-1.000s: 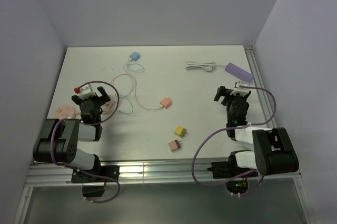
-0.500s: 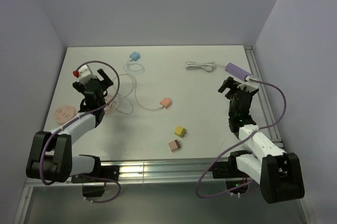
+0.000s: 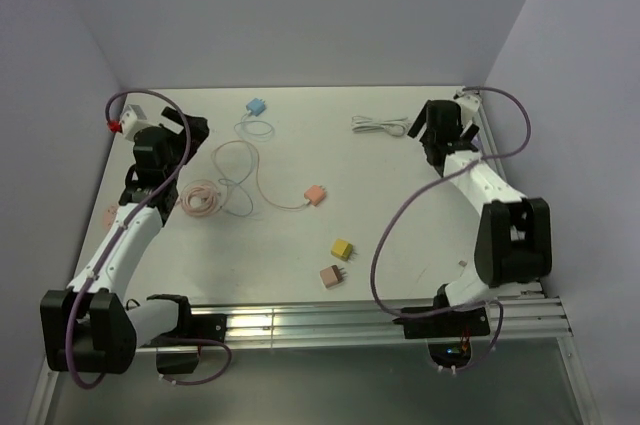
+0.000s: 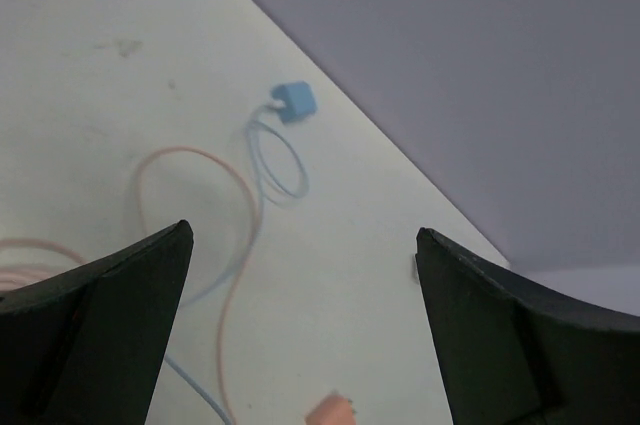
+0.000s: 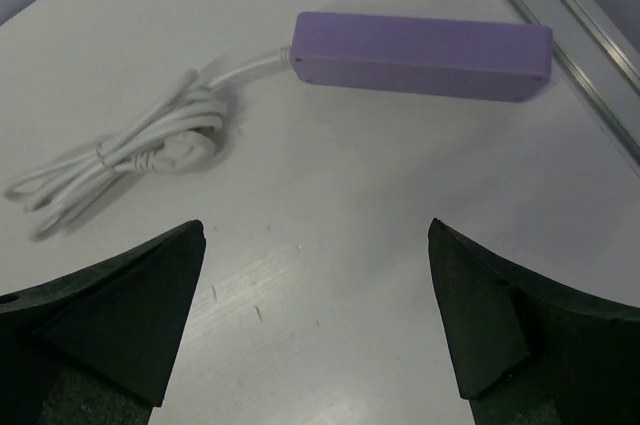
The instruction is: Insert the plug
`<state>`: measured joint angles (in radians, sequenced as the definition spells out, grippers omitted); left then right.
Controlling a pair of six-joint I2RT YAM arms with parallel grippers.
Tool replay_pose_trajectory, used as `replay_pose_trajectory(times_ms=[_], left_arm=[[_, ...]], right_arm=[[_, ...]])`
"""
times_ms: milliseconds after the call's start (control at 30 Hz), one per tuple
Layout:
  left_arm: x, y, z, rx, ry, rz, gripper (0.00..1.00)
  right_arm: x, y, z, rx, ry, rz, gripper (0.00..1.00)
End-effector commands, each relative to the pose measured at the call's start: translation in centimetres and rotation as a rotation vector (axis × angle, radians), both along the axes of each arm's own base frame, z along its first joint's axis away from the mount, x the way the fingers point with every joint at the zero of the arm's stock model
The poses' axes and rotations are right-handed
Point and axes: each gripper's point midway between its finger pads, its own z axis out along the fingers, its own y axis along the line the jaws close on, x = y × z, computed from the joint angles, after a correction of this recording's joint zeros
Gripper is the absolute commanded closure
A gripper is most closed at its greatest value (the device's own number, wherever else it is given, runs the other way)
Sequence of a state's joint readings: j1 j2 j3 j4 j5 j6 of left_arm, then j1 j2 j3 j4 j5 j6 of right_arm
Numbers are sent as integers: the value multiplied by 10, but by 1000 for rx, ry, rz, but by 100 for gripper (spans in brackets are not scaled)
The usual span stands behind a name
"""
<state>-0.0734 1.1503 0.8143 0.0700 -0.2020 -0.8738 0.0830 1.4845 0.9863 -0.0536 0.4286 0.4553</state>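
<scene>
The robot's right gripper needs to turn the sockets of the purple power strip into reach, so it should next grab the strip by its cord end (image 5: 331, 49), across its long sides.
A purple power strip (image 5: 423, 53) lies at the back right of the table, its white cord (image 5: 130, 155) bundled to its left. In the top view my right arm covers the strip and only the white cord (image 3: 380, 125) shows. My right gripper (image 5: 316, 228) hangs open just short of the strip, with nothing between its jaws. Plugs lie loose: a blue plug (image 3: 257, 105), a salmon plug (image 3: 315, 194), a yellow plug (image 3: 342, 248) and a pink plug (image 3: 331, 275). My left gripper (image 3: 185, 128) is open and empty at the back left, facing the blue plug (image 4: 293, 100).
A coil of pink cable (image 3: 200, 197) lies left of centre, with thin orange and blue leads looping toward the plugs. A pink disc (image 3: 108, 213) sits by the left wall. A metal rail (image 5: 570, 0) runs along the right table edge. Walls close the back and sides.
Both arms have stretched out from near their bases toward the back. The left gripper went up and toward the back; the right gripper went to the back right, over the power strip. Both stayed open.
</scene>
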Motion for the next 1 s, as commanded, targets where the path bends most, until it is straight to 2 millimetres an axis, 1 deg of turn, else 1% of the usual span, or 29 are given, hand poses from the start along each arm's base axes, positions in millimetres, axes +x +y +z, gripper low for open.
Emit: replay_pose_trajectory(times_ms=[0, 33, 67, 100, 133, 167, 200, 233, 267, 300, 333, 367, 400, 433, 467, 500, 533, 600, 633, 700, 733, 767, 800, 867, 900, 933, 967], left_arm=[[-20, -52, 21, -130, -109, -271, 1], [-22, -60, 24, -138, -139, -311, 0], [-24, -65, 33, -136, -179, -337, 1], [-23, -68, 32, -135, -170, -344, 2], [-24, -77, 28, -118, -144, -371, 2], [-22, -82, 28, -103, -133, -388, 3], [-16, -88, 31, -87, -125, -401, 5], [-17, -99, 30, -70, -105, -429, 6], [-16, -104, 27, -72, -83, -439, 7], [-19, -115, 26, -82, -81, -474, 8], [-21, -120, 27, -104, -86, -487, 9], [-23, -123, 28, -116, -92, -495, 9], [-26, -128, 28, -122, -84, -504, 10], [-27, -130, 29, -130, -77, -499, 10], [-28, -131, 29, -133, -68, -501, 11], [-32, -135, 30, -133, -49, -506, 12], [-33, -136, 33, -135, -47, -503, 12], [-41, -145, 39, -136, -61, -535, 12], [-44, -147, 41, -144, -64, -541, 12], [-50, -156, 46, -152, -73, -579, 12], [-50, -158, 45, -147, -61, -581, 12], [-51, -161, 46, -146, -59, -590, 12], [-55, -169, 46, -148, -64, -614, 12], [-60, -175, 46, -155, -72, -633, 12], [-63, -183, 44, -153, -66, -656, 12], [-64, -185, 42, -151, -57, -662, 12], [-63, -188, 39, -151, -46, -669, 12]], right_arm=[[25, -15, 16, -25, 95, -41, 1], [30, -18, 15, -11, 102, -73, 2], [35, -26, -2, -5, 156, -98, 2], [49, -27, 11, 23, 124, -103, 2], [53, -33, -5, 66, 159, -141, 4], [58, -43, -6, 98, 154, -173, 5], [70, -43, 2, 139, 126, -174, 5], [74, -45, -12, 190, 138, -218, 8], [83, -51, -5, 225, 113, -254, 9], [86, -51, -9, 284, 104, -315, 12], [79, -53, -29, 298, 176, -367, 12], [79, -55, -33, 317, 182, -408, 12], [88, -55, -25, 371, 137, -468, 12], [78, -59, -40, 365, 189, -539, 12], [76, -61, -42, 376, 189, -583, 12], [79, -63, -38, 406, 154, -645, 11], [78, -63, -43, 414, 161, -667, 11], [81, -63, -44, 462, 125, -727, 10], [80, -62, -49, 468, 135, -743, 10], [82, -67, -45, 491, 94, -810, 10], [77, -70, -48, 470, 102, -845, 10], [78, -72, -46, 476, 84, -860, 10], [82, -73, -44, 484, 59, -869, 10], [89, -76, -40, 492, 22, -873, 11], [92, -75, -44, 501, 21, -874, 11], [96, -74, -46, 509, 20, -869, 11], [102, -77, -42, 522, 8, -866, 11]])
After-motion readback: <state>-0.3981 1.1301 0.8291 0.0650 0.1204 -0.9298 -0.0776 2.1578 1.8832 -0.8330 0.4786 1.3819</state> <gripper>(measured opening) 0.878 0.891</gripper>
